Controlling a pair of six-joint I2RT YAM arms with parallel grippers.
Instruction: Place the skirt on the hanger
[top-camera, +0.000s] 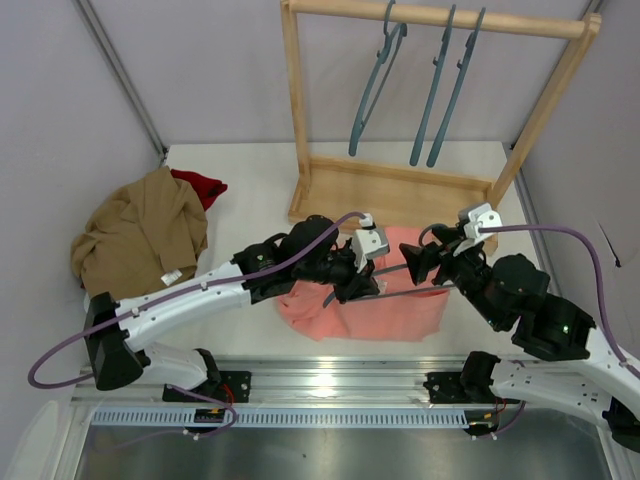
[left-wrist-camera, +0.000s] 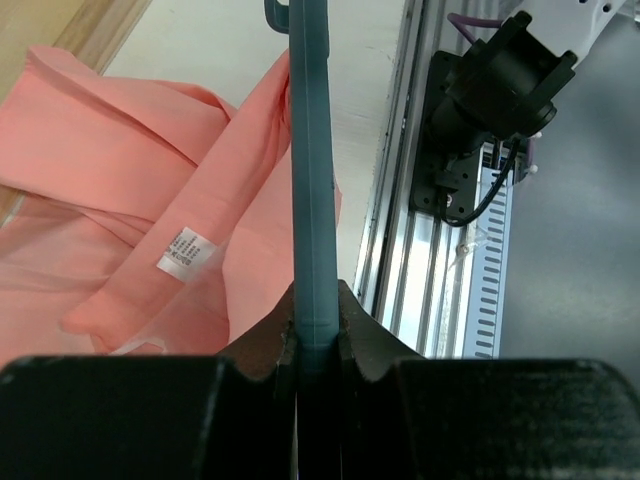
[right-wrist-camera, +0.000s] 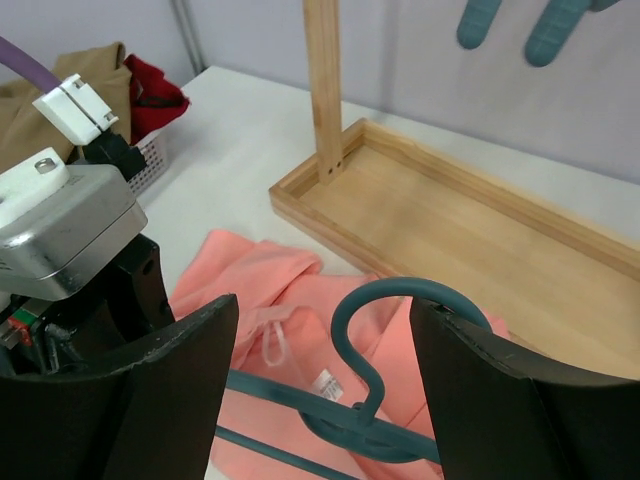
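The teal hanger should be grabbed next with my right gripper by the base of its hook (right-wrist-camera: 369, 408). Its bars then stay free for the skirt.
The salmon-pink skirt (top-camera: 400, 312) lies crumpled on the table in front of the wooden rack, its white label (left-wrist-camera: 187, 250) facing up. My left gripper (top-camera: 352, 283) hovers over the skirt's left part, shut on a bar of the teal hanger (left-wrist-camera: 312, 180), which runs straight out from between its jaws (left-wrist-camera: 316, 296). The hanger's hook (right-wrist-camera: 372, 296) curls up over the skirt between the two fingers of my right gripper (right-wrist-camera: 322, 305). That gripper is open, and its right finger (right-wrist-camera: 500, 390) hides the hook's far side. In the top view my right gripper (top-camera: 415, 262) faces the left one across the skirt.
A wooden rack (top-camera: 298, 120) with a tray base (right-wrist-camera: 470, 230) stands at the back, three teal hangers (top-camera: 432, 90) on its rail. A tan garment (top-camera: 140, 230) and a dark red one (top-camera: 200, 185) lie at the left. The aluminium rail (left-wrist-camera: 400, 250) runs along the near edge.
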